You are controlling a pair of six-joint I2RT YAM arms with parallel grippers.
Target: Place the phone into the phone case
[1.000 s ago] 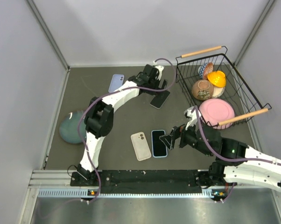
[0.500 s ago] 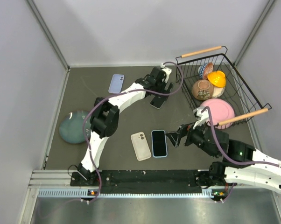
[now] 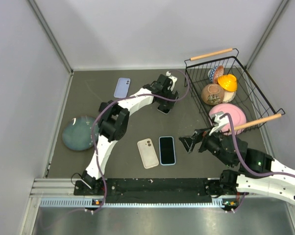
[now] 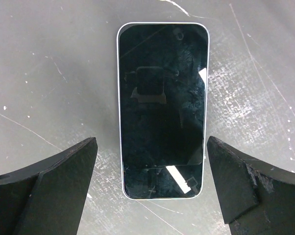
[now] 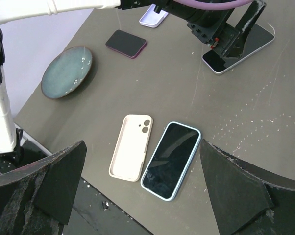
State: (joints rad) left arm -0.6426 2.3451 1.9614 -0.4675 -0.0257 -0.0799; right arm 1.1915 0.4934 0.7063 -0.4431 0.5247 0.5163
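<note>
Next, my left gripper grips the black-screened phone by its white side edges to fit it into the cream phone case.
An empty cream phone case lies open side up near the front, also in the right wrist view. Beside it lies a black phone in a blue case. A bare black phone with a white edge lies flat at the far middle. My left gripper is open above it, one finger on each side of the phone's near end, not touching. My right gripper is open and empty, right of the blue-cased phone.
A wire basket with bowls and a pink plate stands at the right. A teal plate lies at the left. A lavender phone case lies at the back. A dark maroon phone lies near the plate.
My left gripper has moved over the white-edged phone. My right gripper has drawn back to the right, away from the blue-cased phone.
</note>
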